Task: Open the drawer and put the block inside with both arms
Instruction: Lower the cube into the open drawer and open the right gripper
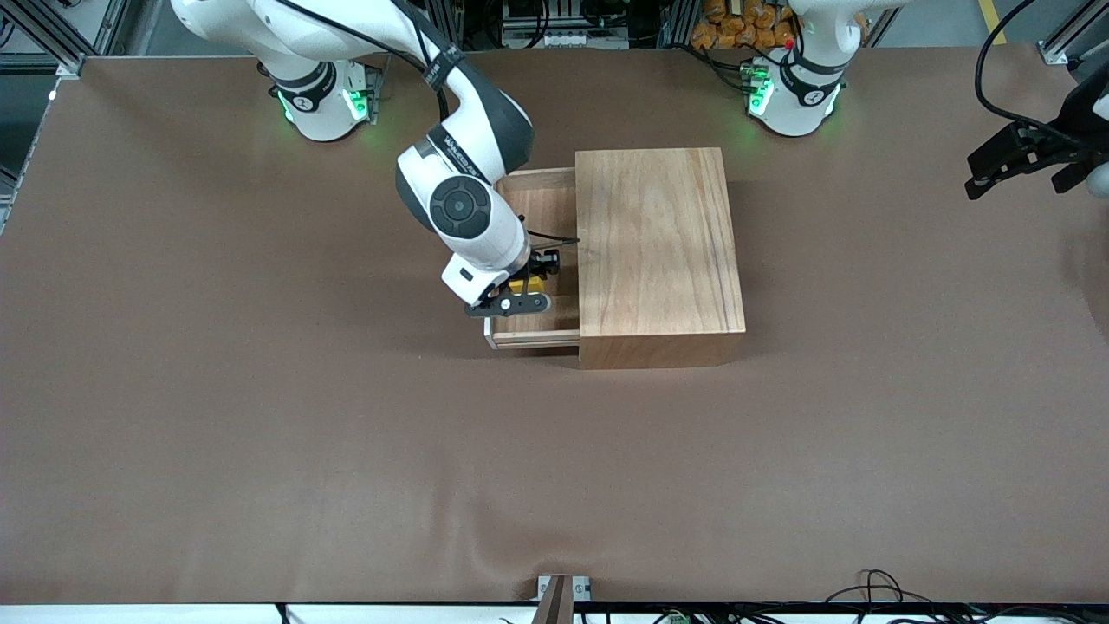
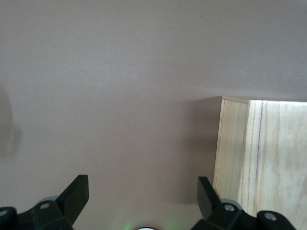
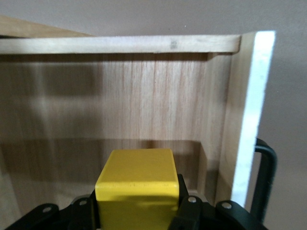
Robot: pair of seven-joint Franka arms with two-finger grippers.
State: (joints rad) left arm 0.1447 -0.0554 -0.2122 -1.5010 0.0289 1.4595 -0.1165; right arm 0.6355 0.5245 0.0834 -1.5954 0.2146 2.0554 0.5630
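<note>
The yellow block (image 1: 527,284) (image 3: 136,184) hangs inside the drawer's sides, low over the drawer's wooden bottom. It would rest in the drawer, so it is time for my right gripper to let go now.
The drawer (image 1: 539,201) stands pulled out of the wooden box (image 1: 658,251) toward the right arm's end of the table. My right gripper (image 1: 525,293) is over the open drawer, shut on the yellow block (image 1: 527,284). In the right wrist view the block (image 3: 136,184) sits between the black fingers (image 3: 189,211), above the drawer's wooden floor (image 3: 120,105), beside the white front panel (image 3: 249,110) and black handle (image 3: 266,177). Whether the block touches the floor I cannot tell. My left gripper (image 1: 1015,173) waits open in the air at the left arm's end, its fingers (image 2: 76,196) holding nothing, with the box (image 2: 264,158) in view.
Brown table cover (image 1: 260,390) spreads wide around the box. A small metal bracket (image 1: 563,594) and loose cables (image 1: 875,589) lie at the table edge nearest the front camera. The arm bases (image 1: 325,100) stand along the edge farthest from it.
</note>
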